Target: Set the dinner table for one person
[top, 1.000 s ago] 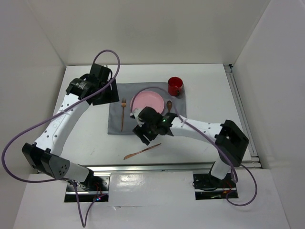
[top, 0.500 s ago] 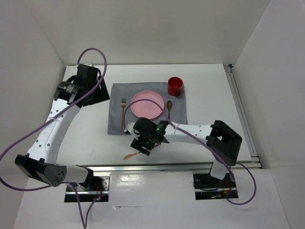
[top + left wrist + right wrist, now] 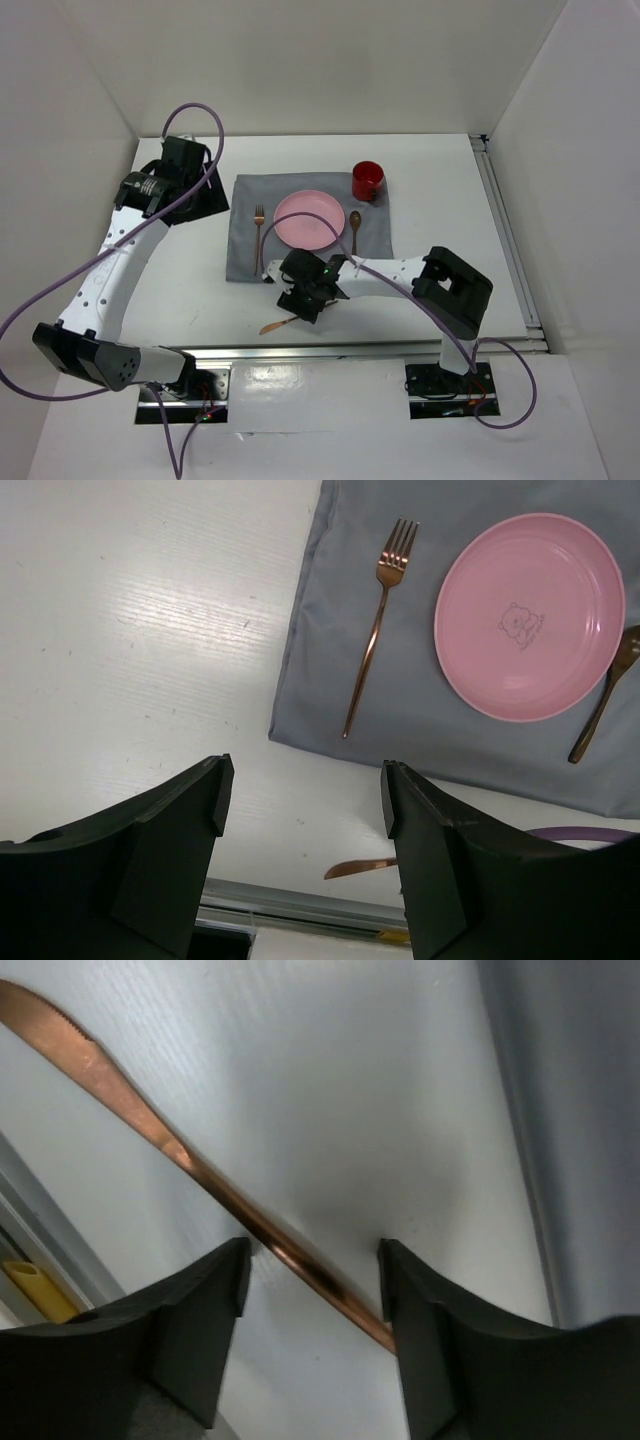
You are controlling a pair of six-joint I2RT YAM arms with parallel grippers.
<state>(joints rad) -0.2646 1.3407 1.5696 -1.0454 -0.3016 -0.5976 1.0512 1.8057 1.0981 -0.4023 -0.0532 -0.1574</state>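
Both fingers of my right gripper reach down to the white tabletop on either side of the copper knife's handle, so it is now time to close on the knife.
On the white dinner table [image 3: 440, 230] lies a grey placemat [image 3: 240, 262] with a pink plate [image 3: 310, 220], a copper fork [image 3: 258, 238] to its left and a copper spoon [image 3: 354, 228] to its right. A red cup [image 3: 367, 180] stands at the mat's far right corner. A copper knife [image 3: 280, 324] lies on the bare table near the front edge. My right gripper [image 3: 305, 298] is low over its handle, and the knife [image 3: 150, 1125] runs diagonally between the open fingers [image 3: 195, 1330]. My left gripper [image 3: 178, 190] hovers open and empty left of the mat.
A metal rail [image 3: 330, 350] runs along the table's near edge, close in front of the knife. Purple cables [image 3: 60, 280] loop from both arms. From the left wrist I see the fork [image 3: 375, 630], plate [image 3: 528, 615], spoon [image 3: 600, 705] and knife tip [image 3: 360, 868].
The right gripper has moved from the mat's front edge down to the knife and now straddles its handle. The left arm drew back left off the mat, then held still.
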